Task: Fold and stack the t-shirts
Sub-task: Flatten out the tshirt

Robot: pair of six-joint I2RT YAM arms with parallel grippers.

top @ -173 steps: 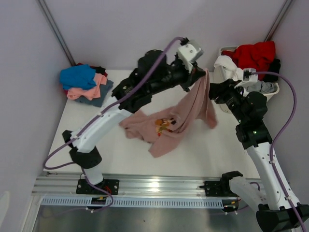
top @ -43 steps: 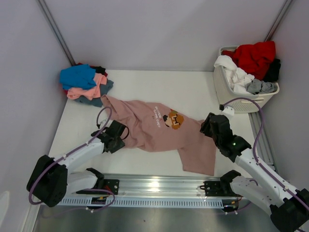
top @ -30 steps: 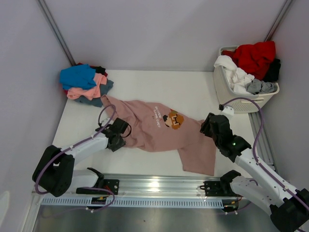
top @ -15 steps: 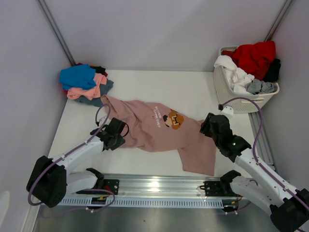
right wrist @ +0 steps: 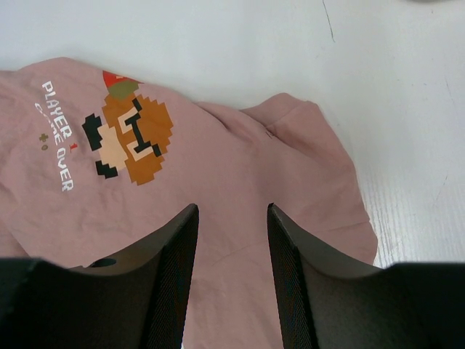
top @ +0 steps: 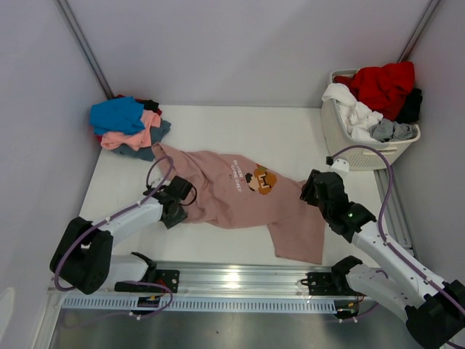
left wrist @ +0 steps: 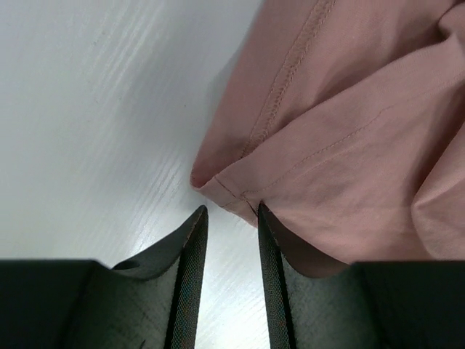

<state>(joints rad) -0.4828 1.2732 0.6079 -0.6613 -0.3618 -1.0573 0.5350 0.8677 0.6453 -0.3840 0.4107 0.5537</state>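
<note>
The left gripper grabs the dusty-pink t-shirt by its hemmed corner next, pinching just the tip of the corner, to spread and fold it.
A dusty-pink t-shirt lies spread out face-up on the white table, its pixel cartoon print and chest text showing. My left gripper sits low at the shirt's left edge. In the left wrist view it is open with bare table between the fingers, and a hemmed corner of the shirt just touches the right fingertip. My right gripper hovers over the shirt's right part. In the right wrist view it is open above the pink cloth, holding nothing.
A pile of t-shirts, blue, salmon and slate, lies at the table's back left corner. A white slatted laundry basket at the back right holds red, white and grey clothes. The metal rail runs along the near edge.
Several seconds ago the left arm held the pink shirt up in the air; now it lies flat. Over the last second the left gripper shifted slightly at the hem; the right arm stayed still.
</note>
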